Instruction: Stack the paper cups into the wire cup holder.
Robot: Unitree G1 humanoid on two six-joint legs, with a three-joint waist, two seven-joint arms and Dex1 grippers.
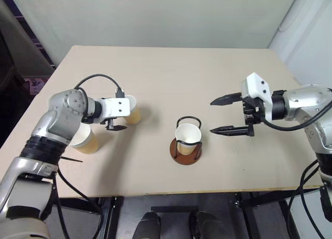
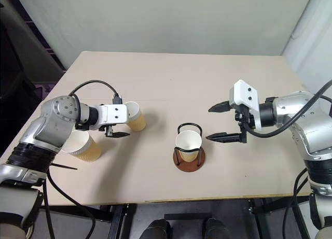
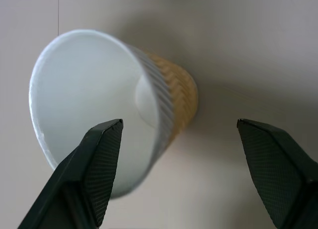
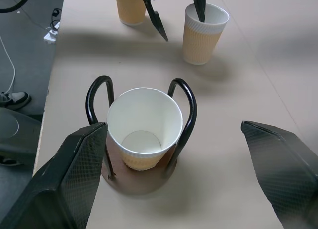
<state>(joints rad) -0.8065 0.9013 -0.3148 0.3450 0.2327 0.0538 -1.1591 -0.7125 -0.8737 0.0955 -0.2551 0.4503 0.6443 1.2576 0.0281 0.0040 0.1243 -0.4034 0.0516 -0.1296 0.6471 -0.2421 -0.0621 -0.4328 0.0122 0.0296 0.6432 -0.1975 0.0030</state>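
My left gripper pinches the paper cup on the table by its thin rim (image 3: 160, 122) next, since the cup's opening spreads as wide as my fingertips.
One paper cup (image 1: 188, 134) stands upright inside the wire cup holder (image 1: 185, 157) near the table's front middle. To its left a second paper cup (image 1: 135, 115) stands on the table. My left gripper (image 1: 124, 122) is open at this cup's rim. One finger (image 4: 198, 4) dips into the cup's mouth and the other finger (image 4: 156, 20) hangs outside the wall. A third paper cup (image 1: 87, 141) stands further left, partly under my left forearm. Just right of the holder, my right gripper (image 1: 212, 116) hangs open and points at it with nothing between its fingers.
The tan table (image 1: 218, 73) ends at a front edge just below the holder and at a left edge near the third cup. A black cable (image 1: 98, 77) loops over my left wrist. A pale wall rises behind the table.
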